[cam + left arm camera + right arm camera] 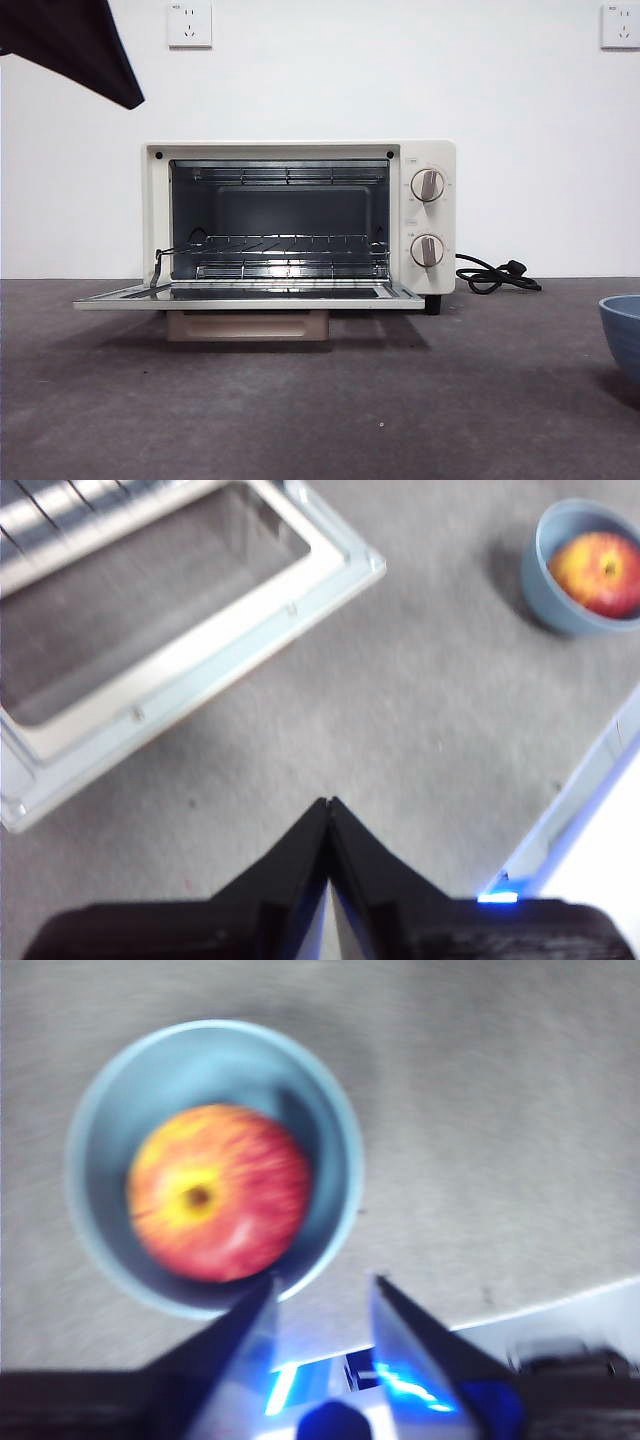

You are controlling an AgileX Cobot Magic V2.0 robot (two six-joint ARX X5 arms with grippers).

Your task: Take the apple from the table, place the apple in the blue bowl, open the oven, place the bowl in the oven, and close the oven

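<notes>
I need to grab the blue bowl by its rim [618, 305] with my right gripper next, so that I can put the bowl with the apple in the oven [300, 215].
The cream-white oven [300, 215] stands at the middle of the table with its glass door [250, 295] folded down flat and the wire rack showing inside. The blue bowl [210, 1165] holds the red and yellow apple [218, 1192], and only the bowl's left part [622, 335] shows at the right edge of the front view. My right gripper [322, 1285] hovers above the bowl's rim, open and empty. My left gripper [329, 803] is shut and empty, above bare table near the door's corner [370, 565]; from there the bowl [585, 570] and the apple [600, 572] lie farther off.
The oven's black cord [495, 275] lies coiled on the table to its right. A dark arm tip [85, 45] shows at the top left corner of the front view. A white table edge [590, 780] runs close to the left gripper.
</notes>
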